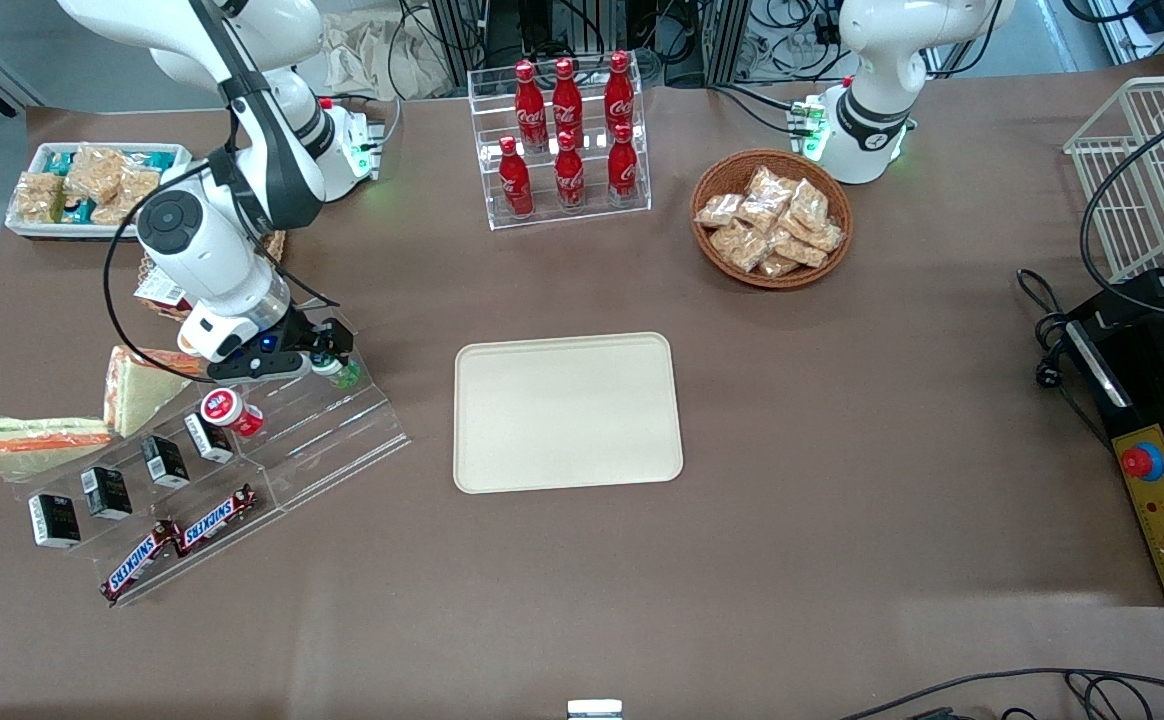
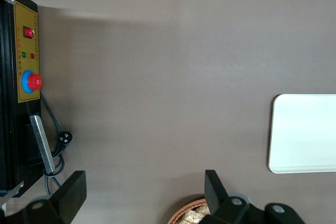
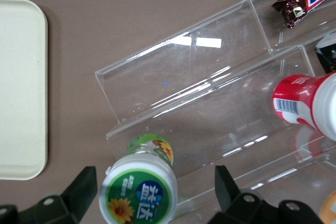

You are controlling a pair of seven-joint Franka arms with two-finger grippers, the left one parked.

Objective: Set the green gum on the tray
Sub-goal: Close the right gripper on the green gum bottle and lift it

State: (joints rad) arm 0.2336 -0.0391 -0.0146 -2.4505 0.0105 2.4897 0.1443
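The right gripper takes hold of the gum by its white-lidded end (image 3: 139, 190) next, to place the green gum on the tray.
The green gum (image 3: 140, 190), a small green bottle with a white lid and green sunflower label, stands upright on the middle step of a clear acrylic rack (image 3: 210, 103). In the front view it (image 1: 344, 374) shows just under my gripper. My right gripper (image 3: 156, 184) is open, with one finger on each side of the gum and a gap to each; it hovers over the rack's end nearest the tray in the front view (image 1: 330, 352). The cream-beige tray (image 1: 567, 412) lies bare at the table's middle, beside the rack; it also shows in the right wrist view (image 3: 21, 87).
A red bottle (image 1: 230, 410) stands on the same rack, with small black boxes (image 1: 164, 461) on the same step as it and Snickers bars (image 1: 182, 538) on the lowest step. Sandwiches (image 1: 132, 385) sit on its top step. A Coke bottle rack (image 1: 567, 140), a snack basket (image 1: 772, 218) and a white snack dish (image 1: 92, 185) stand farther back.
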